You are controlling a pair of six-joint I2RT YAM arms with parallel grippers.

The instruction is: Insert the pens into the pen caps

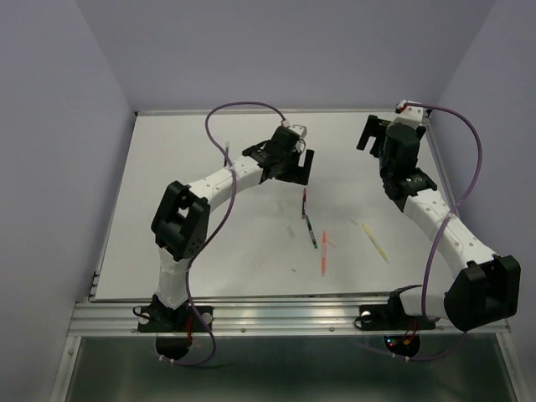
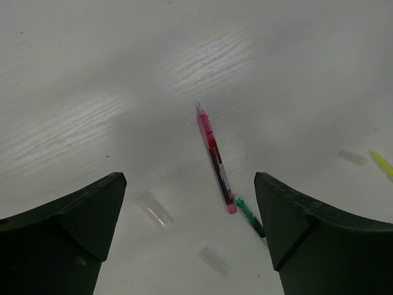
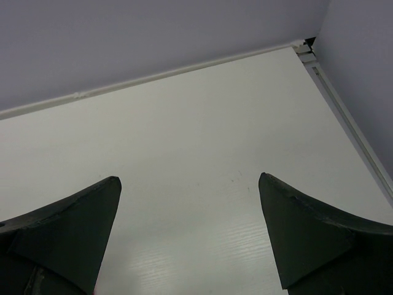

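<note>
I should use my left gripper to grab the dark red pen across its body, behind the pen's tip [image 1: 304, 203] [image 2: 215, 160], so the tip stays free to go into a pen cap.
My left gripper [image 1: 298, 174] [image 2: 187, 178] is open and empty above the table, over the far end of the pens. A dark red pen [image 2: 215, 160] [image 1: 303, 203] lies just ahead of it. A green pen [image 2: 249, 216] [image 1: 310, 230] lies end to end with it, by the right finger. Two clear pen caps [image 2: 153, 208] [image 2: 214, 259] lie flat between the fingers, a third [image 2: 352, 157] beside the pale yellow pen [image 2: 382, 163] [image 1: 374, 242]. An orange pen [image 1: 324, 251] lies nearer the front. A dark blue pen shows just beyond my left arm. My right gripper [image 1: 369, 134] [image 3: 188, 178] is open and empty at the far right.
The white tabletop [image 1: 209, 243] is walled by lilac panels at the back and both sides. The right wrist view shows bare table up to the back wall [image 3: 153, 37] and the far right corner [image 3: 304, 46]. A metal rail [image 1: 276, 314] runs along the front edge.
</note>
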